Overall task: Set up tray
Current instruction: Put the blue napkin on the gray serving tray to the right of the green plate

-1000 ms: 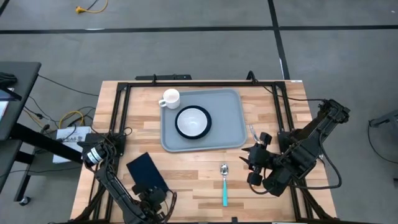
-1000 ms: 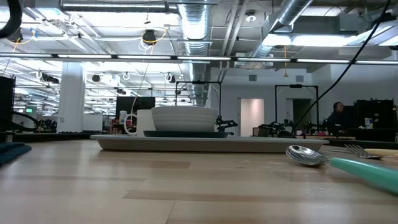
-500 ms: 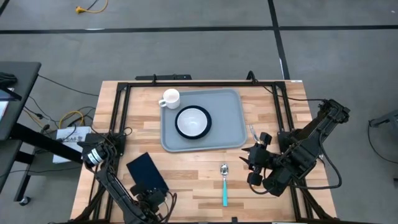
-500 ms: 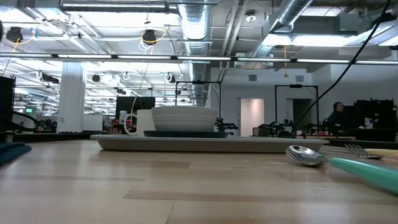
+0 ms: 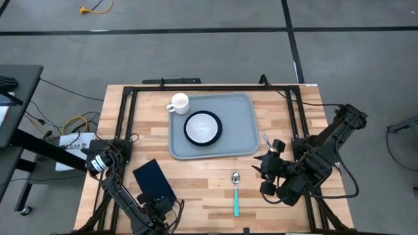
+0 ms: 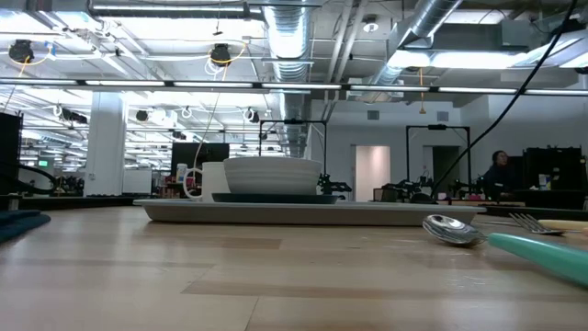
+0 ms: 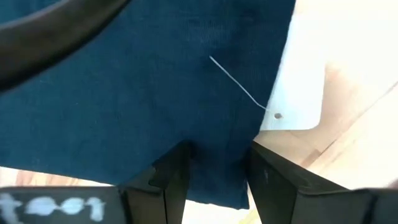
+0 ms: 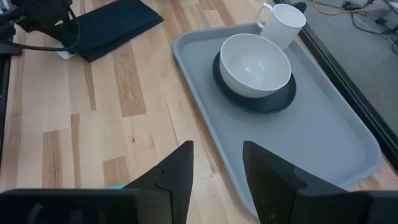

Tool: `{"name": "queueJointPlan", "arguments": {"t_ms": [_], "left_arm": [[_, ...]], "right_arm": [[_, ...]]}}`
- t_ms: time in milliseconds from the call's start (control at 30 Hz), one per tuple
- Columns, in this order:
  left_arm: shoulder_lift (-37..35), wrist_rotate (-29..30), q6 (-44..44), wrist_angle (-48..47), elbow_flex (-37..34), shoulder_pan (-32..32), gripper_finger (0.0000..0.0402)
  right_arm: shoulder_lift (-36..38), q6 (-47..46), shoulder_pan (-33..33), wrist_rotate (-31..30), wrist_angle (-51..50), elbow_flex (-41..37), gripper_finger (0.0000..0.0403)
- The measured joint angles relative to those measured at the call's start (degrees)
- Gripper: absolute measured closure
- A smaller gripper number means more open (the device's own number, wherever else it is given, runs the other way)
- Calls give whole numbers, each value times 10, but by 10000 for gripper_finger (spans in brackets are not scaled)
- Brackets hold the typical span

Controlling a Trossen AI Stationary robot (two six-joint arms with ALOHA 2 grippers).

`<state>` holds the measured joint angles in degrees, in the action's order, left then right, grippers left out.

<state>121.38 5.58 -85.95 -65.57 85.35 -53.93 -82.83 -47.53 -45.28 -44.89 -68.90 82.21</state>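
The left gripper grabs the navy napkin by its tagged end next, to lay it on the tray beside the plate.
The light grey-blue tray (image 5: 238,130) lies flat on the table's far middle. A white bowl (image 5: 202,127) stands on a dark round plate (image 8: 273,102) on it. A white mug (image 5: 179,102) is at the tray's far left corner. The navy napkin (image 5: 151,177) lies flat near the left. My left gripper (image 5: 159,206) is over the napkin's near end, open; in its wrist view the napkin's edge (image 7: 211,196) lies between the fingertips of my left gripper (image 7: 217,168). My right gripper (image 5: 261,171) is open at the table's right, above the wood, right of the spoon. My left gripper comes at the napkin's near edge (image 7: 211,196) from above, pointing down, a finger (image 7: 177,177) on each side of a strip of the cloth. I cannot tell whether the fingertips touch it. The napkin lies flat on the table.
A spoon with a teal handle (image 5: 235,192) lies near the middle, bowl end toward the tray. A fork (image 5: 266,140) lies just right of the tray. A white tag (image 7: 298,68) on a thread shows beside the napkin. Bare wood lies between napkin and spoon.
A dark curved part at the low view's top left corner has drawn out of that picture. Nothing on the table has moved.
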Motion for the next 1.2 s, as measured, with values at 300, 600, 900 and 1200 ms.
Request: {"name": "queueJointPlan", "arguments": {"t_ms": [300, 600, 900, 1200], "left_arm": [[-2, -19, 37, 66, -31, 2, 297], [12, -14, 81, -4, 36, 1, 391], [5, 87, 152, -246, 261, 40, 398], [-9, 188, 400, -242, 480, 167, 400]], "right_arm": [[0, 1, 0, 0, 0, 0, 270], [0, 13, 0, 0, 4, 0, 272], [9, 15, 8, 0, -17, 0, 290], [60, 15, 7, -34, -51, 0, 290]]}}
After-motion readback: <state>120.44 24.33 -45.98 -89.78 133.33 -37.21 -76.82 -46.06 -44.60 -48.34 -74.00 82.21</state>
